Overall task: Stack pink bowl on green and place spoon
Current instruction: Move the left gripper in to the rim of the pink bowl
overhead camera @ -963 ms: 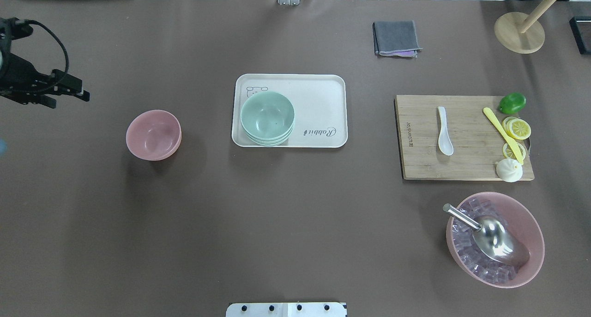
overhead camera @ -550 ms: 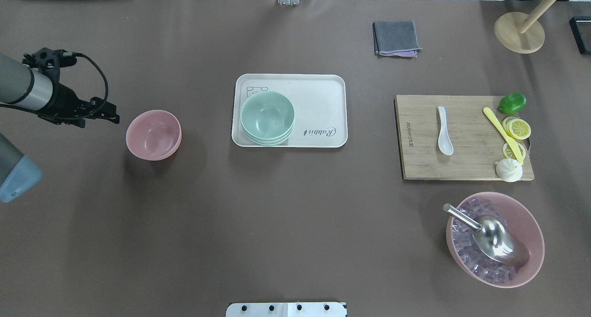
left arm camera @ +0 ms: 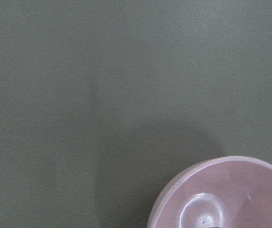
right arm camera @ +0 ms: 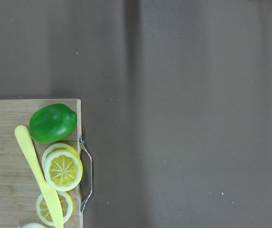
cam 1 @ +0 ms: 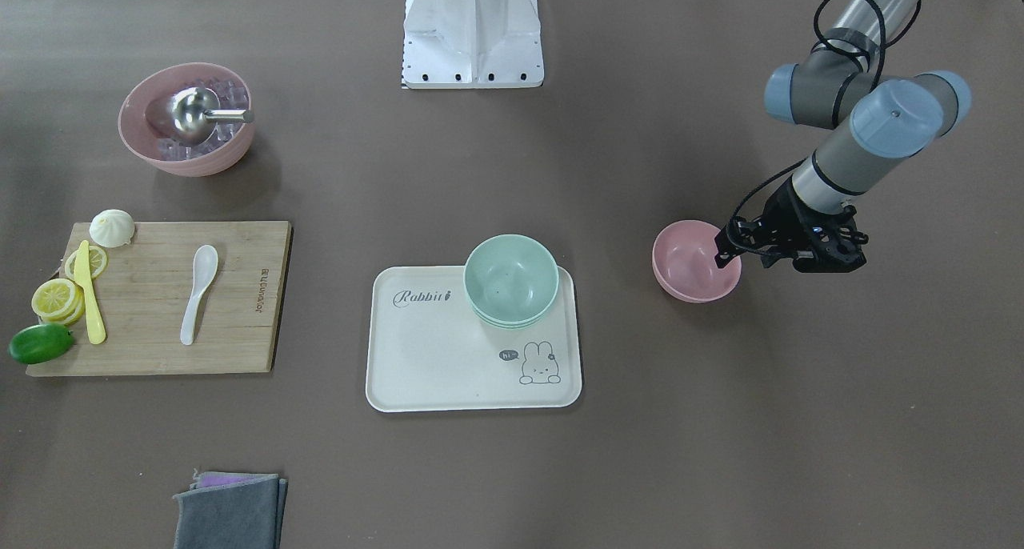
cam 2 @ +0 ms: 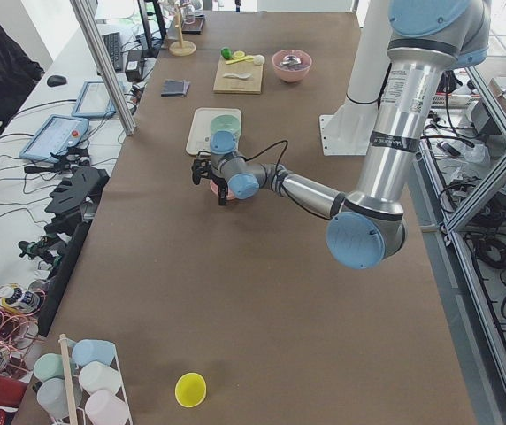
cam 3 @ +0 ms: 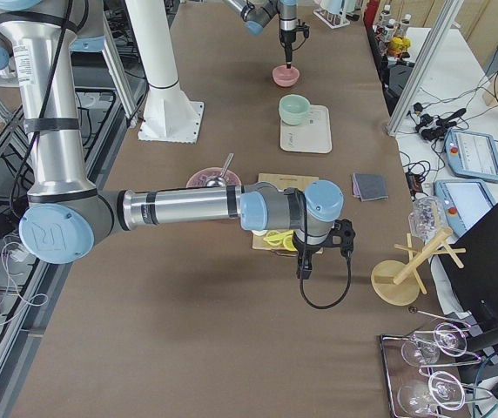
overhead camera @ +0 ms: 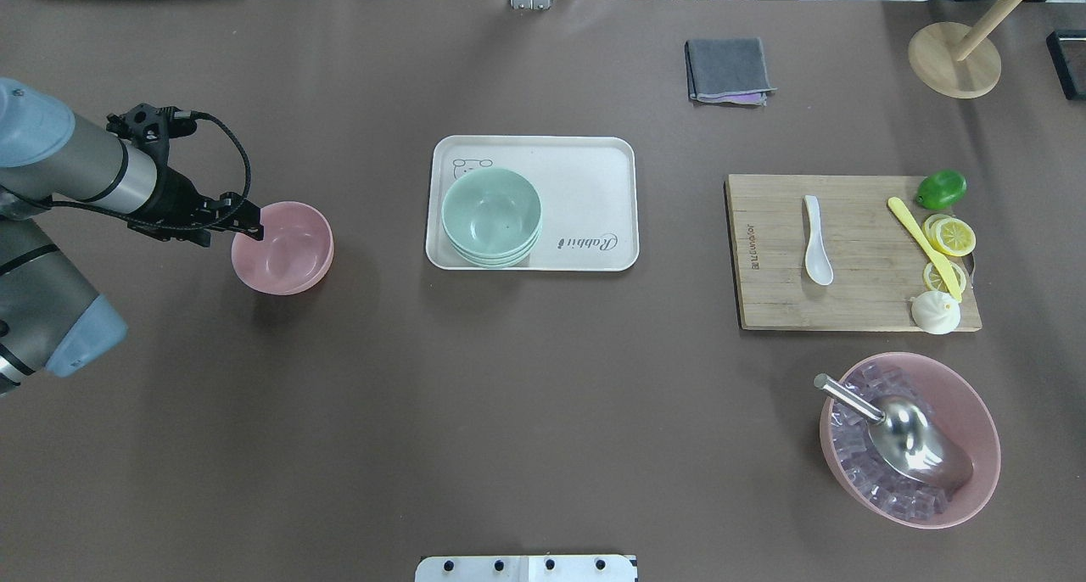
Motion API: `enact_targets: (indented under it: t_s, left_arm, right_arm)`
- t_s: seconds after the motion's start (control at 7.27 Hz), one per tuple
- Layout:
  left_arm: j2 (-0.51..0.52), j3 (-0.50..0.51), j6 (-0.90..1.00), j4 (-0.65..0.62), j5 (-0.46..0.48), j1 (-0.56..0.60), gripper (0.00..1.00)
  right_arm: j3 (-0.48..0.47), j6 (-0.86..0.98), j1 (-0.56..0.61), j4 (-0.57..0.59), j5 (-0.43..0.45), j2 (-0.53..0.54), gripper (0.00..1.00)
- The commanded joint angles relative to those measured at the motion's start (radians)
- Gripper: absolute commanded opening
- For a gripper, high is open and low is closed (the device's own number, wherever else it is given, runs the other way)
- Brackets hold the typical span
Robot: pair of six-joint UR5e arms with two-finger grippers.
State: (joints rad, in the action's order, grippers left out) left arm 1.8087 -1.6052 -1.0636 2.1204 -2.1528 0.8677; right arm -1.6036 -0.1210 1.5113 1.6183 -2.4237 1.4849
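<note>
The pink bowl [cam 1: 695, 264] is round and wider than my fingers can span. My left gripper should next grab it by its thin rim [cam 1: 718, 232] to stack it.
The small pink bowl [overhead camera: 282, 248] stands empty on the table, left of the cream tray [overhead camera: 585, 183]. A stack of green bowls [overhead camera: 491, 215] sits on the tray's left part. The white spoon [overhead camera: 817, 241] lies on the wooden cutting board [overhead camera: 857, 306]. My left gripper [overhead camera: 252, 227] is open at the pink bowl's left rim, with one finger over the rim; the front view [cam 1: 726, 251] shows it there too. The left wrist view shows the pink bowl [left arm camera: 221, 194] at its lower right. My right gripper [cam 3: 304, 266] shows only in the right side view, by the board's near end, and is open.
A large pink bowl of ice cubes [overhead camera: 976, 429] with a metal scoop [overhead camera: 908, 438] stands at the front right. On the board's right end lie a lime [overhead camera: 941, 189], lemon slices [overhead camera: 952, 236], a yellow knife [overhead camera: 923, 244] and a bun [overhead camera: 936, 313]. A grey cloth [overhead camera: 728, 70] and a wooden stand [overhead camera: 954, 59] are at the back.
My left arm has swung right from the table's left edge, and its gripper has reached the pink bowl's left rim. The bowls and spoon have not moved.
</note>
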Motion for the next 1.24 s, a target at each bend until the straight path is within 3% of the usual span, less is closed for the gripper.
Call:
enact_targets:
  t_s: [0.0, 0.41, 0.55, 0.83, 1.1]
  left_arm:
    - [0.003, 0.004, 0.008, 0.001, 0.001, -0.006, 0.29]
    - [0.003, 0.049, 0.01, 0.088, 0.001, -0.009, 0.0]
    - [0.0, 0.054, 0.007, 0.105, -0.012, -0.009, 0.0]
    - [0.006, 0.039, -0.004, 0.101, -0.166, 0.02, 0.0]
    - [0.029, 0.037, -0.01, 0.09, -0.24, 0.079, 0.0]
  right_arm:
    - [0.001, 0.0, 0.0, 0.0, 0.0, 0.0, 1.0]
    - [0.001, -0.017, -0.003, 0.0, -0.002, 0.0, 1.0]
    - [-0.001, -0.019, -0.003, 0.0, -0.002, -0.003, 1.0]
    - [-0.003, -0.019, -0.003, 0.0, -0.002, -0.012, 1.0]
    - [-0.004, -0.02, -0.003, 0.0, -0.002, -0.015, 1.0]
